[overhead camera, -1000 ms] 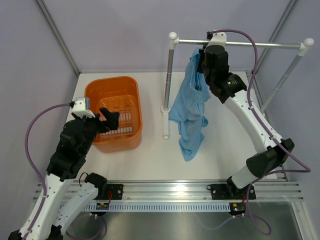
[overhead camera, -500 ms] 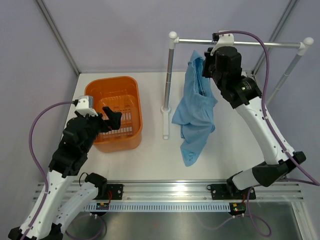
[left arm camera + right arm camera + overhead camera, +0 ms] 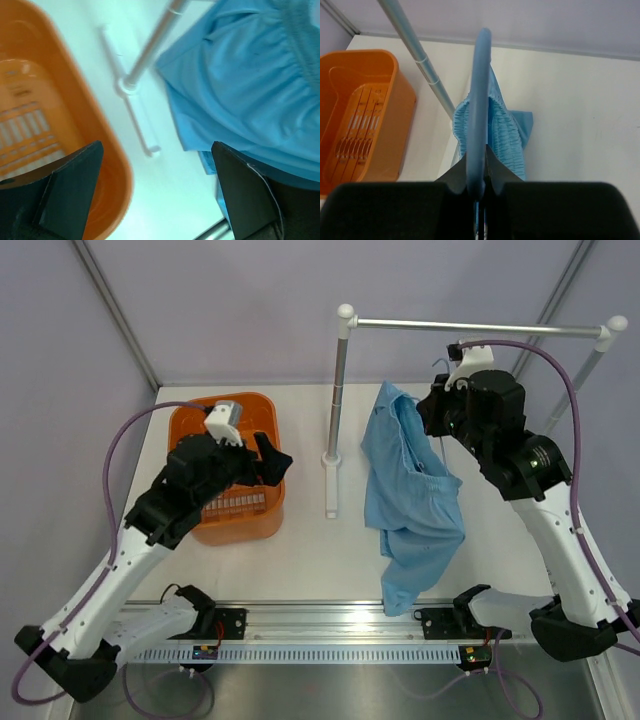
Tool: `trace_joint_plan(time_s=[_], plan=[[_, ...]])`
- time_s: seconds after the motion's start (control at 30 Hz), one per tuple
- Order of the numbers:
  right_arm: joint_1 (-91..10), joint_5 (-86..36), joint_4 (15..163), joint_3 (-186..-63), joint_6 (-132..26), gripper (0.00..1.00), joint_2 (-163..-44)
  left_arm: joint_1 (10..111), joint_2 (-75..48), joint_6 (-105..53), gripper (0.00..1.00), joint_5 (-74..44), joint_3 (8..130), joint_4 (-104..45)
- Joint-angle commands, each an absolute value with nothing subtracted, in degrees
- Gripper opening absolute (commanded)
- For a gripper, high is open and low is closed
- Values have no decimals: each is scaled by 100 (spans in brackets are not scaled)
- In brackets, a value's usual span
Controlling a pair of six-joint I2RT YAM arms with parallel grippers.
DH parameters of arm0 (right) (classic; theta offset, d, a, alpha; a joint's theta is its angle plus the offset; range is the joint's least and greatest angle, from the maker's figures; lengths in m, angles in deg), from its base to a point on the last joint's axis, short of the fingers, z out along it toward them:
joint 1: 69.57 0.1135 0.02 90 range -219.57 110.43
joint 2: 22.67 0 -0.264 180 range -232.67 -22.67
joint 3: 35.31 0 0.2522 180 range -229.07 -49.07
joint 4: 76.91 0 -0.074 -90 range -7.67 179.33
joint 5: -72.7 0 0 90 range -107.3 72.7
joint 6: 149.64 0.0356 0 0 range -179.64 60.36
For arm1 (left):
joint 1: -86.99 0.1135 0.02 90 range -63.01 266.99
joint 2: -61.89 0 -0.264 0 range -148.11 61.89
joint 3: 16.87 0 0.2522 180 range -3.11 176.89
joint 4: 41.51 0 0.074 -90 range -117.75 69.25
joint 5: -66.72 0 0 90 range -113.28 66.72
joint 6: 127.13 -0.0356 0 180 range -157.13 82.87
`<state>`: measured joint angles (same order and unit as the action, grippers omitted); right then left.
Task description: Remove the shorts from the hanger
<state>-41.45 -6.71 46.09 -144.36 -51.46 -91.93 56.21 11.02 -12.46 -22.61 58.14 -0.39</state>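
The left gripper grips the shorts [image 3: 412,495] by the gathered waistband's basket-side end [image 3: 399,414] next, to pull them off the hanger.
The sky-blue shorts [image 3: 412,495] hang limp from the thin light-blue hanger [image 3: 439,443], below and in front of the silver rail and clear of it. My right gripper [image 3: 432,415] is shut on the hanger's top. In the right wrist view the hanger [image 3: 479,95] runs up from between the closed jaws of the gripper [image 3: 479,156], with the gathered waistband of the shorts [image 3: 507,135] draped on both sides. My left gripper [image 3: 272,462] is open and empty over the basket's right rim, left of the shorts. The left wrist view shows the open gripper [image 3: 155,148] facing the shorts [image 3: 250,85].
The orange basket [image 3: 180,425] stands at the left; it also shows in the left wrist view [image 3: 117,170] and right wrist view [image 3: 402,100]. The silver rail [image 3: 470,327] rests on white-capped posts. Its left post [image 3: 338,390] and white foot stand between basket and shorts.
My right gripper has carried the hanger and shorts off the rail, toward the near right. My left arm has swung right over the basket toward the shorts.
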Motion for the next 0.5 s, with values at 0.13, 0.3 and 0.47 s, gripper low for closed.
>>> trace_joint_plan(time_s=[0.13, 0.3, 0.47], plan=[[-4118, -1202, 4425, -14119, -4919, 0, -8658, 4085, -726, -1103, 96, -3241, 7492, -726], [-4118, -1238, 4267, -13969, -4883, 0, -8481, 3655, -1667, -1120, 98, -3251, 8284, -1148], [-4118, -1167, 4117, -13986, -4910, 0, -8359, 3531, -2318, -1033, 98, -3225, 8697, -1456]])
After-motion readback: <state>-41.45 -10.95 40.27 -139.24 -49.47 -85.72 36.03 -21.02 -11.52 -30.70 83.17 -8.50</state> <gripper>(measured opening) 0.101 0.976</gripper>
